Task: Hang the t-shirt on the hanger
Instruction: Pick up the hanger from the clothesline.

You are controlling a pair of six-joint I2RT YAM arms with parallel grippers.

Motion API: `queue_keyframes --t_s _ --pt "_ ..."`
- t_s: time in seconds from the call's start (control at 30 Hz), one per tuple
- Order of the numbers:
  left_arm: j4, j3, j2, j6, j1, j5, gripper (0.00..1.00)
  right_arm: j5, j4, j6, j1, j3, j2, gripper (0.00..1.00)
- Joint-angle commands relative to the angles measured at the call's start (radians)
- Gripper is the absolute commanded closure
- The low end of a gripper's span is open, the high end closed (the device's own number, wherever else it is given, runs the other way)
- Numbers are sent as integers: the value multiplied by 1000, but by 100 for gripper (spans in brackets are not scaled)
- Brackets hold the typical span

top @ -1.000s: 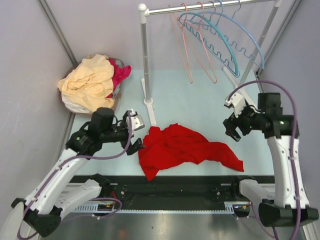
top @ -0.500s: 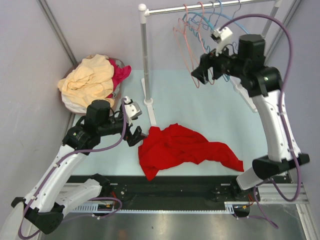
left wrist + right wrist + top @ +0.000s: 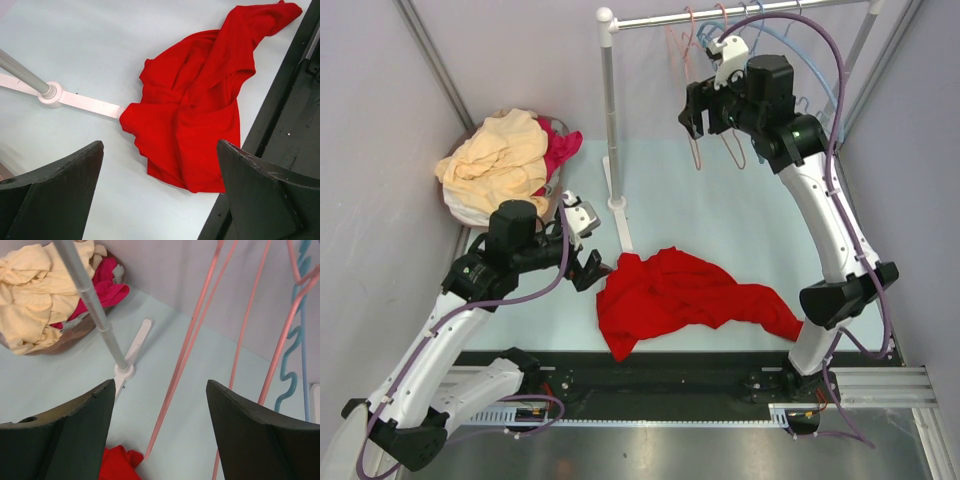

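Note:
My right gripper should next grab the pink hanger's arm between its fingers, so the hook and other arm stay free for the t-shirt [image 3: 690, 295].
The red t-shirt [image 3: 690, 295] lies crumpled on the table near the front edge; it also shows in the left wrist view [image 3: 200, 100]. My left gripper [image 3: 590, 272] is open and empty just left of the shirt, above the table [image 3: 160, 145]. Two salmon-pink hangers [image 3: 698, 150] hang from the rail. My right gripper [image 3: 692, 110] is open and raised at the hangers. In the right wrist view a pink hanger's arm [image 3: 185, 360] runs between the open jaws [image 3: 160, 382] without being gripped. A corner of the shirt [image 3: 117, 465] shows below.
The rack's rail [image 3: 740, 12] and pole [image 3: 610, 110] stand at the back, with its base foot [image 3: 52, 94] beside the shirt. Blue wavy hangers [image 3: 790, 90] hang to the right of the pink ones. A basket [image 3: 480, 215] at the left holds yellow [image 3: 495, 160] and magenta garments [image 3: 560, 148].
My right arm has swung up from the right side of the table to the hangers on the rail. My left gripper has drawn back slightly from the shirt.

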Motion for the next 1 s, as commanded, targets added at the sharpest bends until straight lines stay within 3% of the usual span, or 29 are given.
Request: queue_keyframes --t_s 0.0,0.17,0.3,0.4,0.77,0.97 --pt "37 14 -16 -10 8 -11 0 86 71 13 0 61 54 24" --pt "39 16 -13 -7 8 -12 0 68 57 12 0 59 95 31" --pt "39 22 -10 -7 8 -15 0 66 56 10 -6 54 79 81" --pt "47 24 -2 -12 9 -21 0 69 64 13 -8 68 49 100" --pt "47 22 0 -13 8 -66 0 -41 231 75 -51 -36 -98 100" --pt "4 18 13 39 8 -87 0 -159 93 -8 -54 -140 -193 100"
